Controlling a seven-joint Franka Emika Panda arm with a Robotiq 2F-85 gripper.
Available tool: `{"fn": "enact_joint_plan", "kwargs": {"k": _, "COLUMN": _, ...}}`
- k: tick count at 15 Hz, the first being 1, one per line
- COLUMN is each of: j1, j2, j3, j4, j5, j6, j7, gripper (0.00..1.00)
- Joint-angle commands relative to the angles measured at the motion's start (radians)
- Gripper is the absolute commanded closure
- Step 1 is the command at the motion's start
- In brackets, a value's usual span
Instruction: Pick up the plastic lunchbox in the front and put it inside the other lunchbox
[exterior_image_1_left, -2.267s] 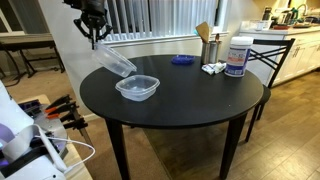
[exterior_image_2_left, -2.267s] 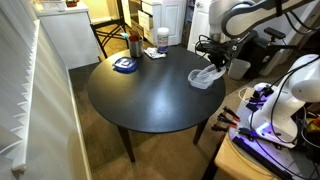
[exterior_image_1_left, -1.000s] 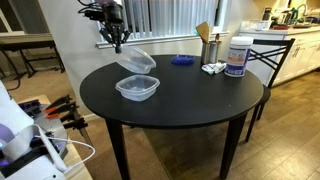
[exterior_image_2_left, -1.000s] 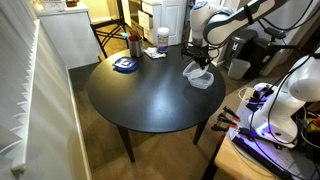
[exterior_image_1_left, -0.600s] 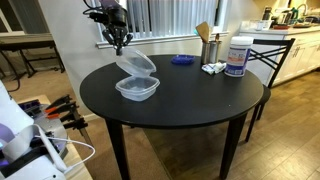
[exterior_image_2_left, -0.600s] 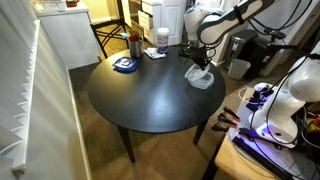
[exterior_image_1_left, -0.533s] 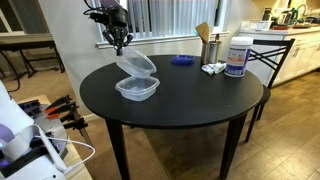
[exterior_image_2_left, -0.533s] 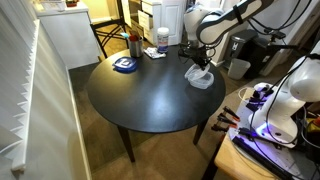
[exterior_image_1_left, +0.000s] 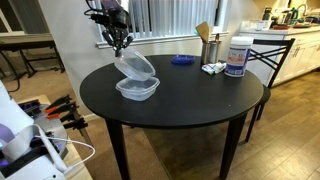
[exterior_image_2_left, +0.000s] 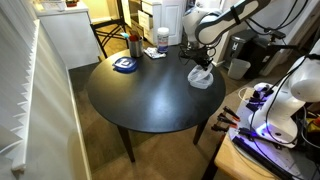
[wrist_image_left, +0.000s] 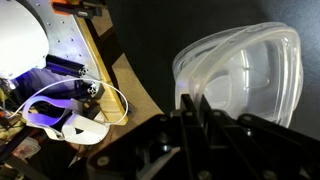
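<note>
I should release: the held lunchbox would settle into the other lunchbox's opening just below.
My gripper (exterior_image_1_left: 119, 46) is shut on the rim of a clear plastic lunchbox (exterior_image_1_left: 135, 65) and holds it tilted, just above the other clear lunchbox (exterior_image_1_left: 137, 89), which sits on the round black table (exterior_image_1_left: 190, 95). In an exterior view the held tub (exterior_image_2_left: 199, 71) hangs over the resting tub (exterior_image_2_left: 204, 80), their edges overlapping. In the wrist view my fingers (wrist_image_left: 189, 103) pinch the held lunchbox's rim (wrist_image_left: 240, 70); the lower tub shows through it.
At the table's far side are a flat blue lid (exterior_image_1_left: 181, 60), a white labelled tub (exterior_image_1_left: 236, 57), a metal cup (exterior_image_1_left: 210, 50) and small white items (exterior_image_1_left: 213, 68). A chair (exterior_image_1_left: 272, 55) stands behind. A bench with cables and tools (exterior_image_1_left: 45, 115) stands beside the table.
My gripper has shifted the held lunchbox a little sideways above the other lunchbox, then lowered it slightly until it nearly touches.
</note>
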Motion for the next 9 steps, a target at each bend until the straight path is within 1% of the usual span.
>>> {"fn": "enact_joint_plan", "kwargs": {"k": 1, "j1": 0.017, "j2": 0.01, "j3": -0.017, "j4": 0.012, "j5": -0.024, "j6": -0.007, "j7": -0.006, "gripper": 0.98}}
{"fn": "enact_joint_plan", "kwargs": {"k": 3, "j1": 0.017, "j2": 0.014, "j3": -0.019, "j4": 0.015, "j5": -0.032, "j6": -0.004, "j7": -0.012, "gripper": 0.98}}
{"fn": "enact_joint_plan", "kwargs": {"k": 4, "j1": 0.017, "j2": 0.016, "j3": -0.02, "j4": 0.017, "j5": -0.035, "j6": -0.01, "j7": -0.014, "gripper": 0.68}}
{"fn": "enact_joint_plan", "kwargs": {"k": 5, "j1": 0.017, "j2": 0.015, "j3": -0.021, "j4": 0.015, "j5": -0.039, "j6": -0.006, "j7": -0.009, "gripper": 0.67}}
{"fn": "enact_joint_plan", "kwargs": {"k": 6, "j1": 0.017, "j2": 0.014, "j3": -0.022, "j4": 0.014, "j5": -0.041, "j6": -0.007, "j7": -0.012, "gripper": 0.63}}
{"fn": "enact_joint_plan", "kwargs": {"k": 9, "j1": 0.018, "j2": 0.01, "j3": -0.025, "j4": 0.011, "j5": -0.051, "j6": -0.006, "j7": -0.015, "gripper": 0.43}}
